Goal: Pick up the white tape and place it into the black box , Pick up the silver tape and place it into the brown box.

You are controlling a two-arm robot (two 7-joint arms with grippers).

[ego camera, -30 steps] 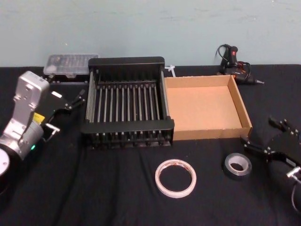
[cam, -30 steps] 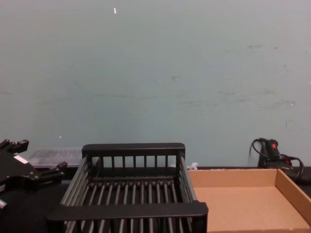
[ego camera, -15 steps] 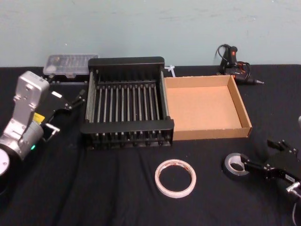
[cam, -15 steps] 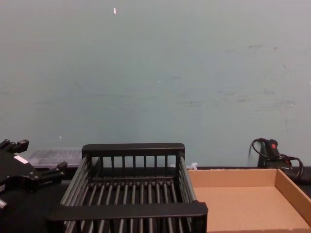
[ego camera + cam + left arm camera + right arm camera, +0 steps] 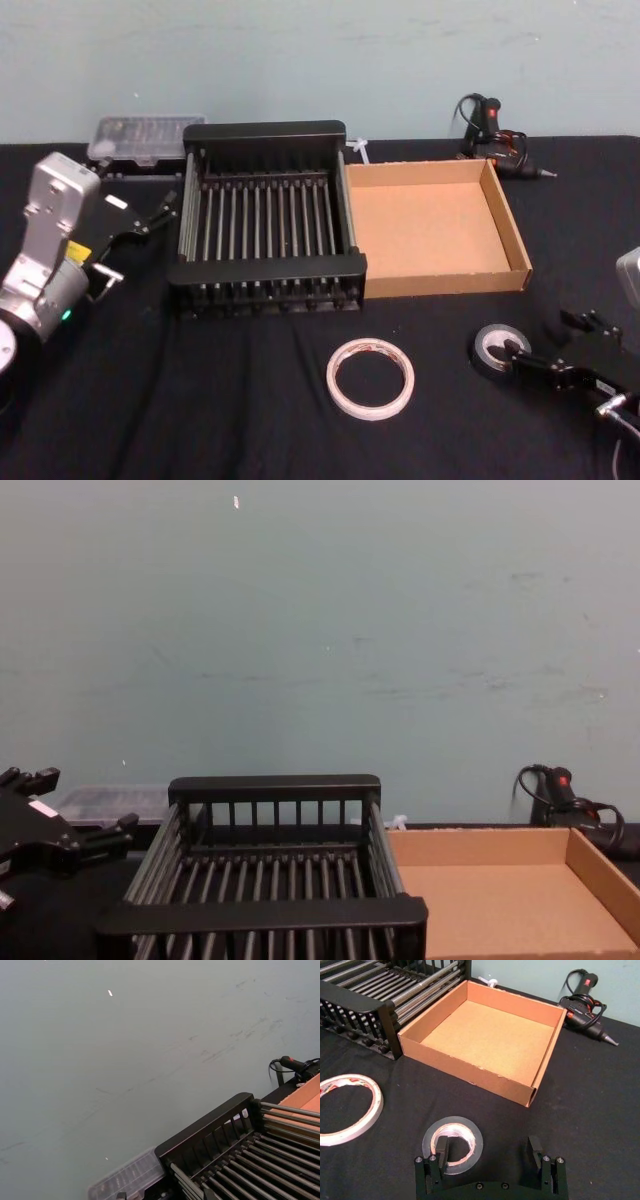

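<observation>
I will next pinch the silver tape by its ring's side (image 5: 477, 1148) with my right gripper, between the inner and outer sides, because the tape is round outside and has an open core (image 5: 458, 1149).
The silver tape (image 5: 486, 342) lies flat on the black cloth near the front right. My right gripper (image 5: 550, 342) is open and low at the roll. In the right wrist view one finger (image 5: 441, 1152) stands in the core of the silver tape (image 5: 470, 1132), and the other is outside it on the cloth. The white tape (image 5: 333, 380) (image 5: 374, 1101) lies flat to its left. Behind them stand the black box (image 5: 270, 268) and the brown box (image 5: 440, 283), side by side and both holding nothing. My left gripper (image 5: 140, 225) (image 5: 85, 802) hangs open left of the black box.
A black glue gun (image 5: 495, 130) (image 5: 585, 1007) with its cord lies behind the brown box. A clear plastic case (image 5: 145, 135) (image 5: 130, 1177) sits behind the black box at the left. A pale green wall closes off the back of the table.
My right gripper has come down and toward the table's front beside the silver tape, and one finger now sits in its core. The left arm and both tapes have not moved.
</observation>
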